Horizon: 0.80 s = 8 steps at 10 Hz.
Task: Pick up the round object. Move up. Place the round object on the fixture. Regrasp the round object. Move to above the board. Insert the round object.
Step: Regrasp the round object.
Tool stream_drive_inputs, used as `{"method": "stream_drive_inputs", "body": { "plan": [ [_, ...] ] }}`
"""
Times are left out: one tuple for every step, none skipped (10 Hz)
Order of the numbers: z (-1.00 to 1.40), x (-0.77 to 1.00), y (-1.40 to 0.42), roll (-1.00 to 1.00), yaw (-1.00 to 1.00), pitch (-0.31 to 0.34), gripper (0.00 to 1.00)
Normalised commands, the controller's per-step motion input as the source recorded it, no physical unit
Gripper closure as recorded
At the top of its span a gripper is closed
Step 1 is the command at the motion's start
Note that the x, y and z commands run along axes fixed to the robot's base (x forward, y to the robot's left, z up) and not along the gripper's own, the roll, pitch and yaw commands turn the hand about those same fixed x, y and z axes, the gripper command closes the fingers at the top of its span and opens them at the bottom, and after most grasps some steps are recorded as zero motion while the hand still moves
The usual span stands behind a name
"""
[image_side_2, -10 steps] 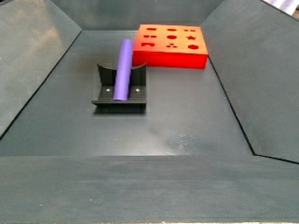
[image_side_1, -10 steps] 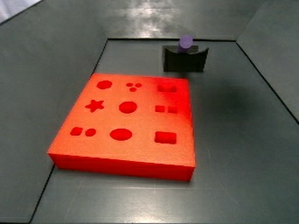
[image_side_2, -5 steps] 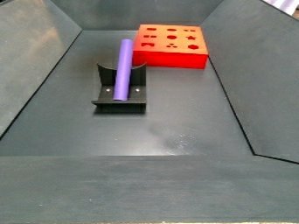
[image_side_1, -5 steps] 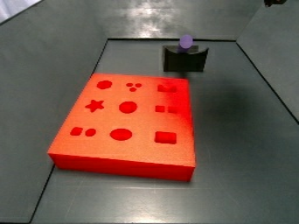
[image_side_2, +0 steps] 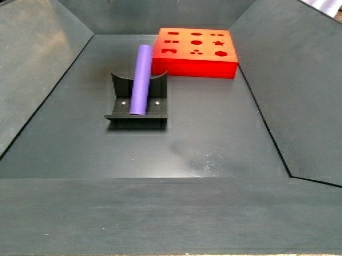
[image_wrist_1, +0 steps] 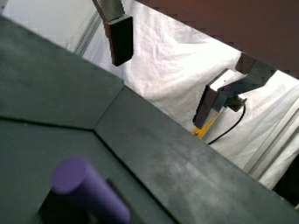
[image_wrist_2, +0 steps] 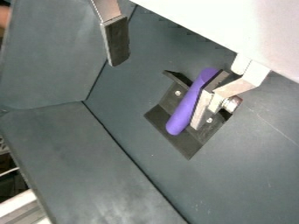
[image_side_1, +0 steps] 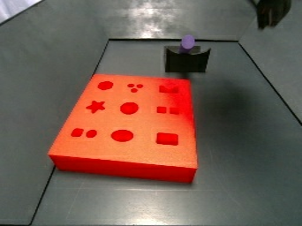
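I next need to grab the purple round object with my gripper by its upper end [image_side_1: 188, 40] [image_wrist_1: 70, 172]. Then it can go into the board's round hole.
The round object is a slender purple peg [image_side_2: 138, 78] lying across the notch of the dark fixture [image_side_2: 136, 108]; in a side view only its end [image_side_1: 188, 41] shows above the fixture [image_side_1: 186, 61]. The orange-red board [image_side_1: 130, 124] with its shaped holes lies flat on the floor, apart from the fixture, and also shows as the board [image_side_2: 197, 52]. My gripper [image_side_1: 274, 11] is a dark shape high at the frame's edge, well above the fixture. In both wrist views the gripper [image_wrist_2: 162, 74] is open with nothing between its fingers [image_wrist_2: 115, 39], and the peg [image_wrist_2: 187, 109] lies below it. The peg's end [image_wrist_1: 87, 184] shows too.
Sloping grey walls [image_side_2: 47, 80] enclose the dark floor on all sides. Beyond the wall a white cloth [image_wrist_1: 176, 61] hangs, with a black cable and a yellow piece [image_wrist_1: 204, 131] in front of it.
The gripper has come further down into a side view at its top right corner. Peg, fixture and board have not moved.
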Motion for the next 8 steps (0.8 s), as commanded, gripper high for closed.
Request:
{"method": "stream_drive_inputs", "body": {
  "plan": [
    [-1.0,0.04,0.04,0.07,0.0,-0.105,0.0],
    [-1.0,0.04,0.04,0.05,-0.02,-0.108,0.0],
    [-1.0,0.05,0.04,0.05,-0.04,-0.099,0.0],
    [-1.0,0.05,0.04,0.05,-0.05,-0.085,0.0],
    [-1.0,0.05,0.04,0.05,-0.05,-0.076,0.0],
    [-0.99,0.06,0.04,0.05,-0.06,-0.053,0.0],
    [-0.87,0.06,0.03,0.05,-0.06,-0.049,0.0],
    [-0.64,0.05,0.02,0.05,-0.05,-0.027,0.0]
  ]
}}
